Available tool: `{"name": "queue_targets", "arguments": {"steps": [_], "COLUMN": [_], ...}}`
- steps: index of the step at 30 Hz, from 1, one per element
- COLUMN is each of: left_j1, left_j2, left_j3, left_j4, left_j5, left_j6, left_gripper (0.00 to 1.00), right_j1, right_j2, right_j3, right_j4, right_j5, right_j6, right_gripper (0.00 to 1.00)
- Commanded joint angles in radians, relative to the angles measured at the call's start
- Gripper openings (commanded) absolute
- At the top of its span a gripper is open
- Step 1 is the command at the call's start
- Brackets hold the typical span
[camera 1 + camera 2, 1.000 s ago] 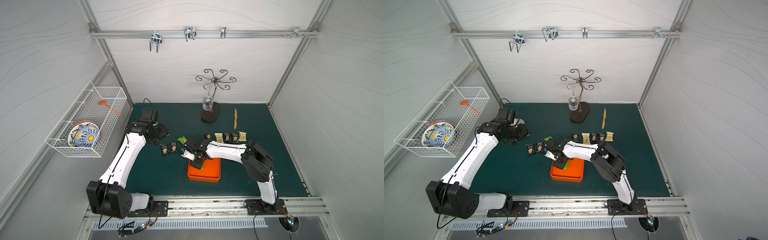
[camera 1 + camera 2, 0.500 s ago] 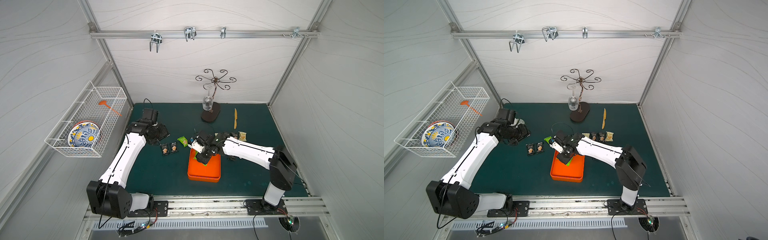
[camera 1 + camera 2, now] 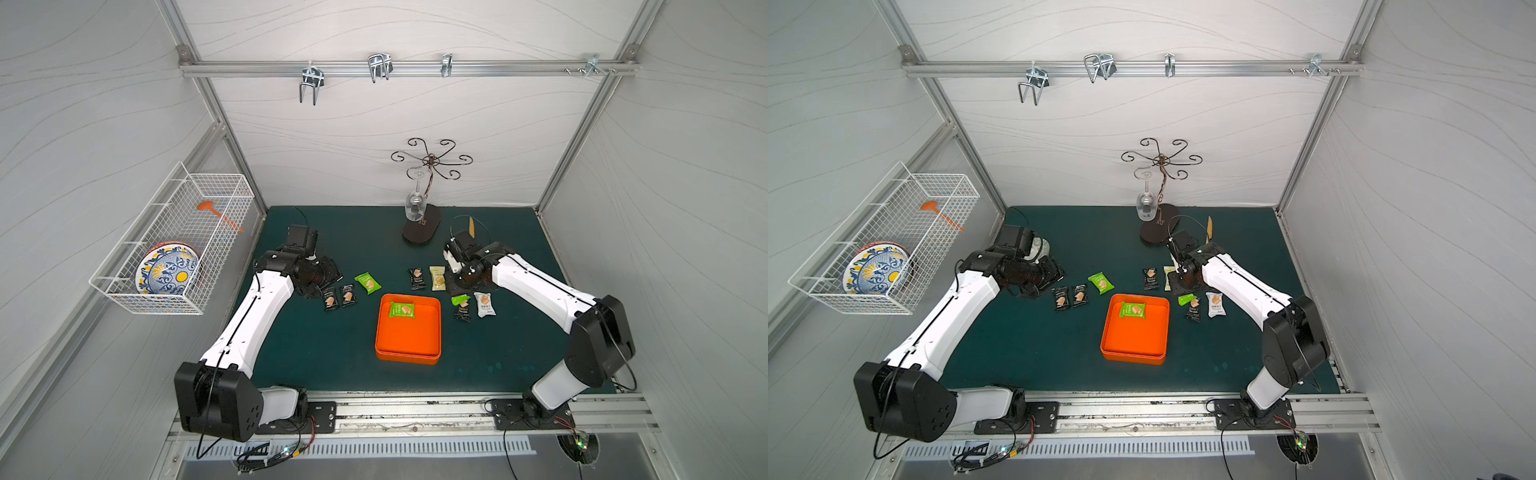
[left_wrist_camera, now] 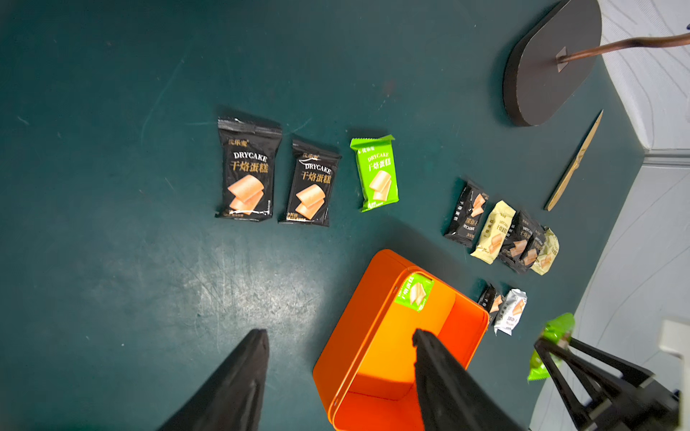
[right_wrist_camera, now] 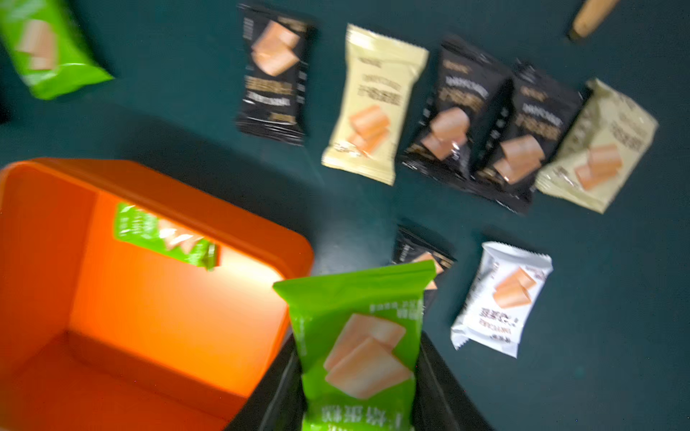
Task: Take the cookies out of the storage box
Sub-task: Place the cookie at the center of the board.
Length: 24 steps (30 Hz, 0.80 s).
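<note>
The green packet is still hanging above the black packet, so my right gripper will lower it onto the tabletop beside the orange box before letting it go.
The orange storage box [image 3: 409,340] [image 3: 1133,340] sits mid-table with one green cookie packet [image 3: 402,309] [image 5: 164,235] lying by its far wall. My right gripper [image 3: 460,291] [image 5: 358,350] is shut on another green cookie packet [image 3: 460,299] [image 5: 358,336], held just past the box's far right corner. Under it lie a black packet [image 3: 462,311] and a white packet [image 3: 484,304]. My left gripper [image 3: 320,278] [image 4: 340,336] hovers open and empty at the left, near two black packets [image 3: 330,300] and a green one [image 3: 367,282].
A row of black and pale yellow packets [image 5: 373,104] lies behind the box. A wine-glass stand [image 3: 422,228] and a wooden knife [image 3: 471,226] are at the back. A wire basket [image 3: 174,249] with a plate hangs on the left wall.
My right gripper has come up out of the box with the green packet and swung right, past the box's far right corner. The left arm has stayed put.
</note>
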Motion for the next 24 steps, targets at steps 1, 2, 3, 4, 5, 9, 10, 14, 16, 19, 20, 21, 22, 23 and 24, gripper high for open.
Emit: {"name": "queue_targets", "arguments": {"steps": [1, 2, 3, 4, 5, 9, 10, 14, 16, 19, 20, 21, 22, 23, 24], "left_j1": [0.004, 0.005, 0.005, 0.006, 0.005, 0.005, 0.005, 0.005, 0.004, 0.005, 0.004, 0.005, 0.005, 0.005, 0.005], "left_j2": [-0.028, -0.030, -0.035, -0.037, -0.039, -0.053, -0.055, -0.061, -0.062, -0.064, -0.066, -0.066, -0.066, -0.066, -0.066], "left_j3": [-0.005, -0.008, -0.012, -0.012, -0.013, -0.024, -0.027, -0.039, -0.043, -0.038, -0.038, -0.037, -0.037, -0.036, -0.037], "left_j4": [0.039, 0.038, 0.036, 0.034, 0.030, 0.018, 0.018, 0.019, 0.020, 0.016, 0.015, 0.012, 0.009, 0.007, 0.005], "left_j5": [0.027, 0.027, 0.026, 0.025, 0.024, 0.016, 0.015, 0.013, 0.014, 0.011, 0.009, 0.005, 0.003, 0.002, 0.002], "left_j6": [-0.015, -0.015, -0.015, -0.015, -0.013, -0.010, -0.010, -0.013, -0.015, -0.013, -0.012, -0.010, -0.009, -0.008, -0.007], "left_gripper": [0.65, 0.65, 0.65, 0.65, 0.65, 0.65, 0.65, 0.65, 0.65, 0.65, 0.65, 0.65, 0.65, 0.65, 0.65], "right_j1": [-0.002, -0.005, -0.008, -0.008, -0.007, -0.007, -0.008, 0.008, 0.022, 0.029, 0.029, 0.030, 0.030, 0.029, 0.029], "right_j2": [0.021, 0.040, 0.058, 0.071, 0.083, 0.130, 0.143, 0.193, 0.212, 0.240, 0.246, 0.253, 0.260, 0.266, 0.273], "right_j3": [-0.031, -0.037, -0.042, -0.048, -0.059, -0.077, -0.074, -0.052, -0.037, -0.020, -0.020, -0.020, -0.021, -0.020, -0.018], "right_j4": [0.000, 0.014, 0.025, 0.041, 0.064, 0.125, 0.132, 0.144, 0.152, 0.151, 0.155, 0.163, 0.171, 0.177, 0.180], "right_j5": [0.054, 0.052, 0.044, 0.044, 0.034, -0.001, -0.010, -0.015, -0.007, -0.006, -0.011, -0.017, -0.021, -0.026, -0.029], "right_j6": [0.071, 0.077, 0.085, 0.095, 0.095, 0.097, 0.098, 0.101, 0.101, 0.115, 0.120, 0.126, 0.129, 0.133, 0.137], "right_gripper": [0.36, 0.36, 0.36, 0.36, 0.36, 0.37, 0.37, 0.37, 0.37, 0.38, 0.38, 0.38, 0.38, 0.38, 0.38]}}
